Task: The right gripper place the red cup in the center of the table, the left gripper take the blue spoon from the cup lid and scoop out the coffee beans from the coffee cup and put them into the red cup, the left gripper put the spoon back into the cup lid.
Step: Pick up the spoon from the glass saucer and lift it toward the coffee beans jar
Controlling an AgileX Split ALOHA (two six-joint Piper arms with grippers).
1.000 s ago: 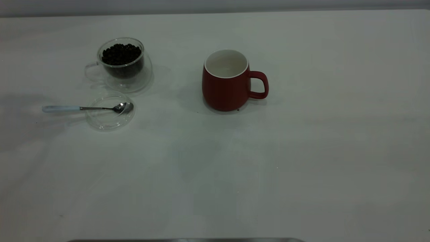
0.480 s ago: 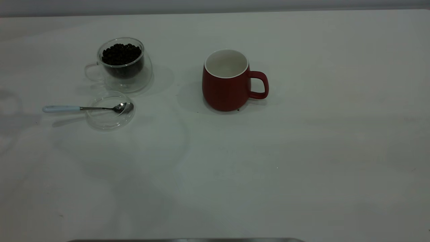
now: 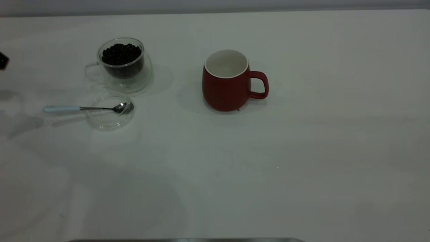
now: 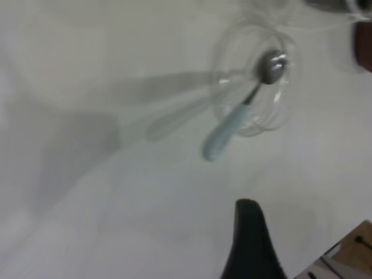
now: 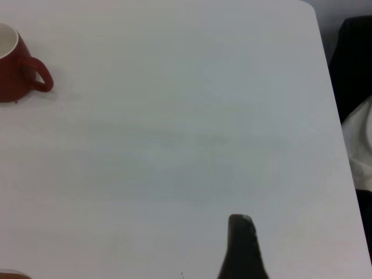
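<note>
The left gripper needs to scoop the coffee beans into the red cup (image 3: 225, 90), so it should next grab the blue spoon by its pale blue handle (image 3: 62, 109).
The red cup (image 3: 225, 90) stands upright near the middle of the table (image 3: 302, 151), handle to the right, its white inside showing nothing; it also shows in the right wrist view (image 5: 14, 75). The clear coffee cup (image 3: 126, 79) holds the coffee beans (image 3: 121, 53) at the back left. In front of it lies the cup lid (image 3: 107, 122) with the blue spoon (image 3: 67, 108) across it, bowl in the lid, handle out to the left. The left gripper (image 3: 2, 61) just shows at the left edge, apart from the spoon (image 4: 229, 131). The right gripper (image 5: 241, 241) hovers over bare table, far right of the red cup.
The table's right edge and a dark shape (image 5: 354, 64) beyond it show in the right wrist view. A grey strip (image 3: 184, 240) runs along the table's near edge. Soft shadows lie on the left part of the table.
A black part of the left gripper has come into view at the left edge. The shadows on the left half of the table have shifted. The cups, lid and spoon have not moved.
</note>
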